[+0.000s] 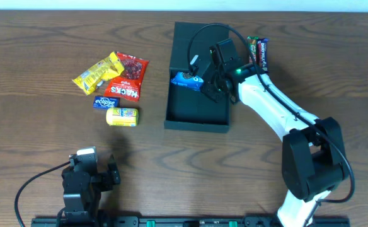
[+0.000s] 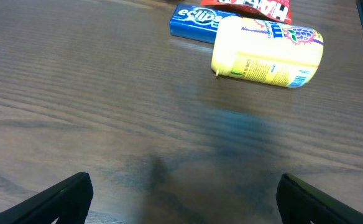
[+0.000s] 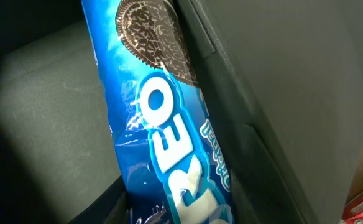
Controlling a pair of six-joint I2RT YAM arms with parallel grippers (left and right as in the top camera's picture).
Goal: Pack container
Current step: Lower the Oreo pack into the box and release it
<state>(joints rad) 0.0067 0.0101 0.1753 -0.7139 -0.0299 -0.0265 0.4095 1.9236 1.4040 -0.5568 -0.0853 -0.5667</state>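
Note:
The blue Oreo packet (image 1: pixel 188 80) is within the inner sides of the dark container and would land in the dark container, so the robot's right gripper needs to open now.
The dark container (image 1: pixel 196 116) lies open in the middle of the table, its flap lid at the far end. My right gripper (image 1: pixel 210 83) reaches into it and is shut on a blue Oreo packet (image 1: pixel 188 80), which fills the right wrist view (image 3: pixel 163 124) against the container's inner wall (image 3: pixel 281 81). My left gripper (image 1: pixel 86 167) is open and empty at the near left; its two fingers show at the bottom corners of the left wrist view (image 2: pixel 181 199). A yellow tub (image 2: pixel 268 53) and a blue Eclipse pack (image 2: pixel 194 22) lie ahead of it.
Left of the container lie a yellow candy bag (image 1: pixel 97 74), a red Hacks packet (image 1: pixel 122 90), the Eclipse pack (image 1: pixel 104 102) and the yellow tub (image 1: pixel 122 116). A dark snack bar (image 1: pixel 258 53) lies right of the container.

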